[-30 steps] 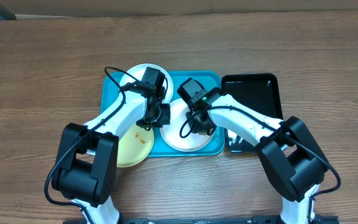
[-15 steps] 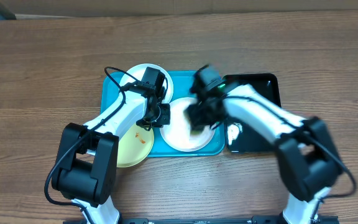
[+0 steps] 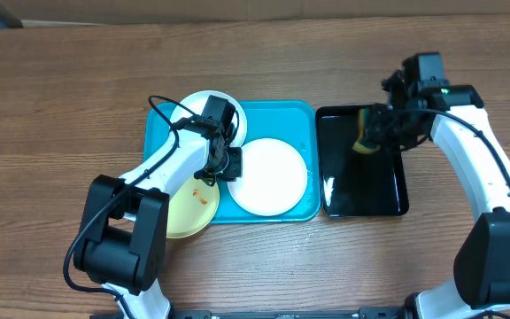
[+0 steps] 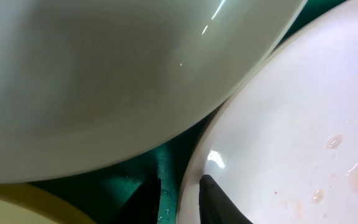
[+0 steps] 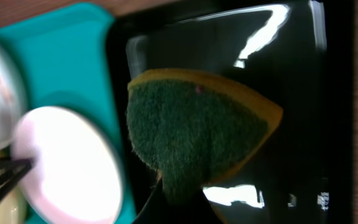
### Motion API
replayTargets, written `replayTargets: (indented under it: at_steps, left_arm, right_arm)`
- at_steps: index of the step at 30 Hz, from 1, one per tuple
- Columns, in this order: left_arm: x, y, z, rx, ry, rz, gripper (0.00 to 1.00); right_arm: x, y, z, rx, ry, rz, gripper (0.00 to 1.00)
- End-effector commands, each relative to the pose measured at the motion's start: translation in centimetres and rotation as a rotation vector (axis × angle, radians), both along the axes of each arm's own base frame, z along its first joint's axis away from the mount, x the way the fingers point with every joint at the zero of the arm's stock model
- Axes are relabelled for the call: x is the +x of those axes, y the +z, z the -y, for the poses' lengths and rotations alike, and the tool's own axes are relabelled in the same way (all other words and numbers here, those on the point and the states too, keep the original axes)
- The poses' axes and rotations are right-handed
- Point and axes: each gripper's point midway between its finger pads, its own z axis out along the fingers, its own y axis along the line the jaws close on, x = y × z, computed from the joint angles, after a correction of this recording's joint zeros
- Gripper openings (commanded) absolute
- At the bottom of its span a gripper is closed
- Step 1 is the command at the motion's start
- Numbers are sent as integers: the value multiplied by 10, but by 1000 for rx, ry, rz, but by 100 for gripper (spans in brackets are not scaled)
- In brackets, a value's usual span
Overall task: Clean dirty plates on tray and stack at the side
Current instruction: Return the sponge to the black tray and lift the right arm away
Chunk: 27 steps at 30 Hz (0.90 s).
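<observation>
My left gripper grabs the middle white plate's rim [image 3: 231, 181] [image 4: 182, 191] near the yellow-green plate next. The sponge is going back to the black tray, so it's time to move the middle white plate off to the side.
On the turquoise tray [image 3: 301, 117] a white plate [image 3: 273, 175] lies flat at the middle, and another white plate [image 3: 198, 101] sits at the back left. A yellow-green plate [image 3: 187, 211] with an orange smear overlaps the tray's front left corner. My left gripper [image 3: 224, 168] is low at the middle plate's left rim. In the left wrist view its fingers [image 4: 219, 202] straddle that rim [image 4: 188, 186], slightly open, with a sliver of tray showing beside the rim. My right gripper [image 3: 370, 140] hangs over the black tray [image 3: 366, 190], shut on a green and yellow sponge [image 5: 197, 124].
Faint wet pinkish marks [image 4: 334, 142] show on the middle plate. The glossy black tray [image 5: 303, 74] sits against the turquoise tray's right side. Bare wooden table [image 3: 60, 97] surrounds both trays.
My right arm has swung the sponge off the middle white plate and to the right, over the black tray. My left jaws have parted a little at the plate's rim.
</observation>
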Motion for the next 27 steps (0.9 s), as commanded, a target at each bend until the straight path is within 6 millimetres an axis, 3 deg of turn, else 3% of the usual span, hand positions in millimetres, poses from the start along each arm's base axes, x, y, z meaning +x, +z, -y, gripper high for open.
replayTargets:
  at_steps: [1,9,10,12,14,17,20,23,25,26,27]
  left_arm:
    - [-4,-6,-1,16,1,-15,24]
    - [-4,-6,-1,16,0,-17,24]
    - [-4,-6,-1,16,0,-17,24]
    - [-4,-6,-1,16,0,-17,24]
    - [-4,-6,-1,16,0,-18,24]
    - [-4,-6,-1,16,0,-18,24]
    - [-4,-6,-1,16,0,-18,22]
    - [-4,-6,0,16,0,-17,4]
    - [-4,-5,0,11,-1,-19,4]
    - [-6,-4,2,0,-2,-29,4]
    - [-6,-2,2,1,-2,-32,4]
  right_arm:
    - [-11,-30,10,-50,-7,-27,4]
    - [-22,-75,7,-52,4,0,4]
    - [-23,-78,9,-64,0,-1,9]
    - [-25,-82,15,-94,-8,-2,40]
    - [-24,-81,13,-84,-6,0,57]
    - [-14,-61,4,-23,6,28,64]
    - [2,-23,8,-5,-21,55,68]
    - [15,17,21,-5,-60,77,78]
    - [21,40,36,-7,-96,91,80]
    - [24,56,53,-8,-138,100,83]
    - [24,61,61,-9,-160,100,86]
